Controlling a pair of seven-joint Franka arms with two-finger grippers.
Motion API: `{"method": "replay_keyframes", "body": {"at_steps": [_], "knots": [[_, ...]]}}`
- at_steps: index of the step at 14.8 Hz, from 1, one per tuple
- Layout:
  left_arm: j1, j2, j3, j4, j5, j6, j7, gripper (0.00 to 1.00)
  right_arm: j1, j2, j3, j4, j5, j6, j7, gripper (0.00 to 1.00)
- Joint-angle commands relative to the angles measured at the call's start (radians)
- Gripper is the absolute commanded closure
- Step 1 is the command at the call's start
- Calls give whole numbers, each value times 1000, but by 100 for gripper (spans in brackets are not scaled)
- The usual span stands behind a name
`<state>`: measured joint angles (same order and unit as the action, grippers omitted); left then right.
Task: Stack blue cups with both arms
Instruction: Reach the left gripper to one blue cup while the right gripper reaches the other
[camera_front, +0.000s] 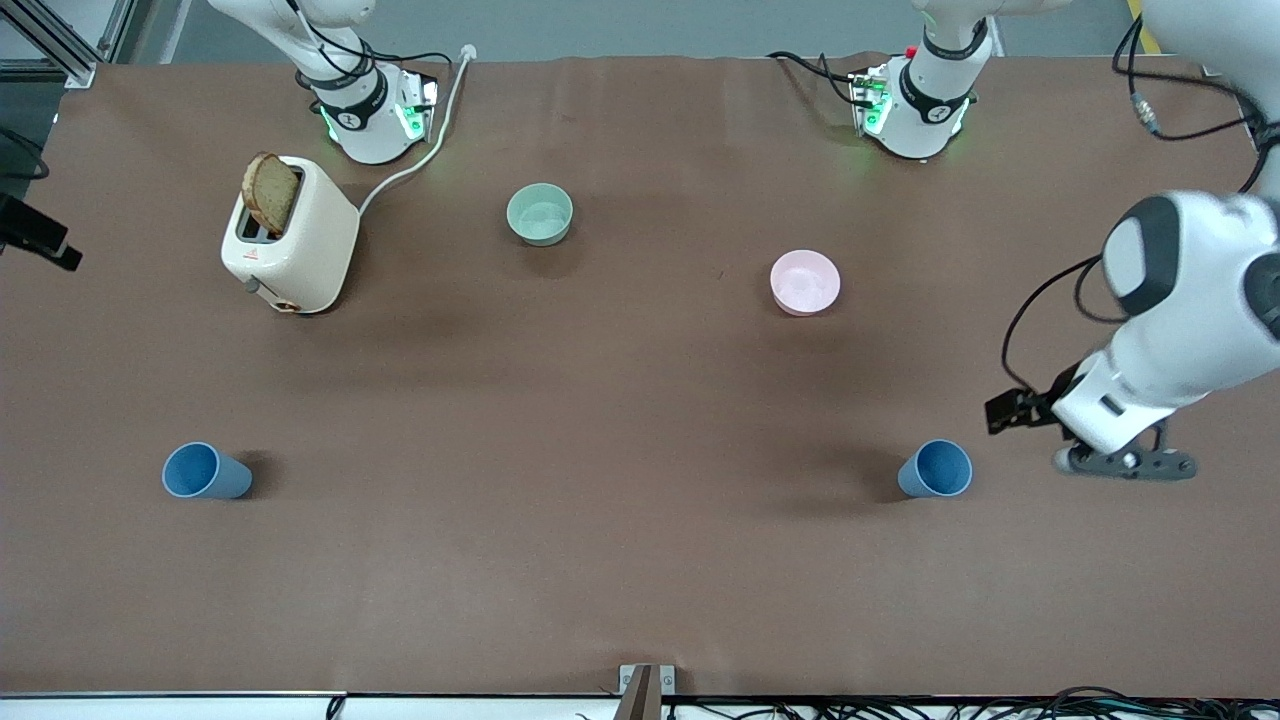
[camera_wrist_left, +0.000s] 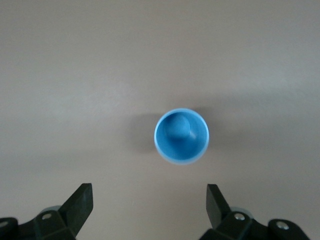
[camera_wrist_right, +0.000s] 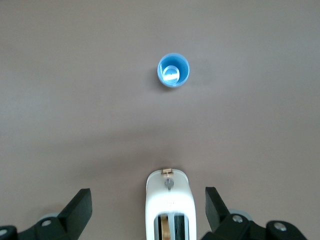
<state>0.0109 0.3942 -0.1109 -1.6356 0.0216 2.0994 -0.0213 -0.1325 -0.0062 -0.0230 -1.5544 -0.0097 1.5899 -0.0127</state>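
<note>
Next, my left gripper takes the first cup by its rim (camera_front: 188, 444) to stack it with the other blue cup (camera_front: 936, 469).
Two blue cups stand upright and apart on the brown table. One cup (camera_front: 205, 471) is toward the right arm's end, the other cup (camera_front: 936, 469) toward the left arm's end. My left gripper (camera_front: 1125, 464) hangs high over the table beside the second cup, toward the left arm's end. In the left wrist view the left gripper (camera_wrist_left: 150, 189) is open and empty, with that cup (camera_wrist_left: 181, 136) ahead of the fingers. My right gripper (camera_wrist_right: 147, 192) is open and empty, high over the toaster (camera_wrist_right: 169, 205), with the first cup (camera_wrist_right: 173, 70) farther ahead. It is mostly out of the front view, with just a fingertip showing at the left edge.
A cream toaster (camera_front: 290, 240) with a bread slice (camera_front: 270, 192) in it stands near the right arm's base, its white cable (camera_front: 420, 160) running toward that base. A pale green bowl (camera_front: 540, 213) and a pink bowl (camera_front: 805, 282) sit farther from the front camera than the cups.
</note>
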Motion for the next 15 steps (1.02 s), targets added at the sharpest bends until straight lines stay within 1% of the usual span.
{"method": "replay_keyframes", "body": {"at_steps": [1, 4, 5, 6, 7, 9, 10, 12, 13, 15], "knots": [[3, 75, -6, -10, 9, 106, -22, 0, -45, 109, 11, 53, -7, 42, -47, 0], [4, 143, -4, -26, 9, 183, -28, 0, -107, 237, 11, 66, 17, 187, -157, 0], [4, 159, -4, -26, 9, 201, -28, 3, -120, 276, 11, 66, 31, 237, -200, 0], [3, 176, -4, -24, 9, 220, -28, 9, -136, 323, 11, 63, 43, 280, -234, 0], [1, 187, -4, -24, 9, 231, -28, 18, -145, 366, 12, 63, 56, 309, -253, 0], [-2, 201, -4, -21, 9, 235, -28, 44, -160, 454, 12, 63, 88, 373, -297, 0], [-2, 206, -4, -23, 9, 235, -28, 58, -160, 504, 12, 63, 102, 431, -332, 0], [0, 207, -6, -24, 9, 234, -26, 81, -150, 569, 15, 60, 109, 501, -398, 1], [-2, 207, -6, -24, 9, 232, -26, 89, -145, 595, 17, 60, 108, 530, -405, 1], [-3, 206, -6, -23, 9, 231, -26, 97, -139, 640, 17, 59, 108, 590, -479, 1]]}}
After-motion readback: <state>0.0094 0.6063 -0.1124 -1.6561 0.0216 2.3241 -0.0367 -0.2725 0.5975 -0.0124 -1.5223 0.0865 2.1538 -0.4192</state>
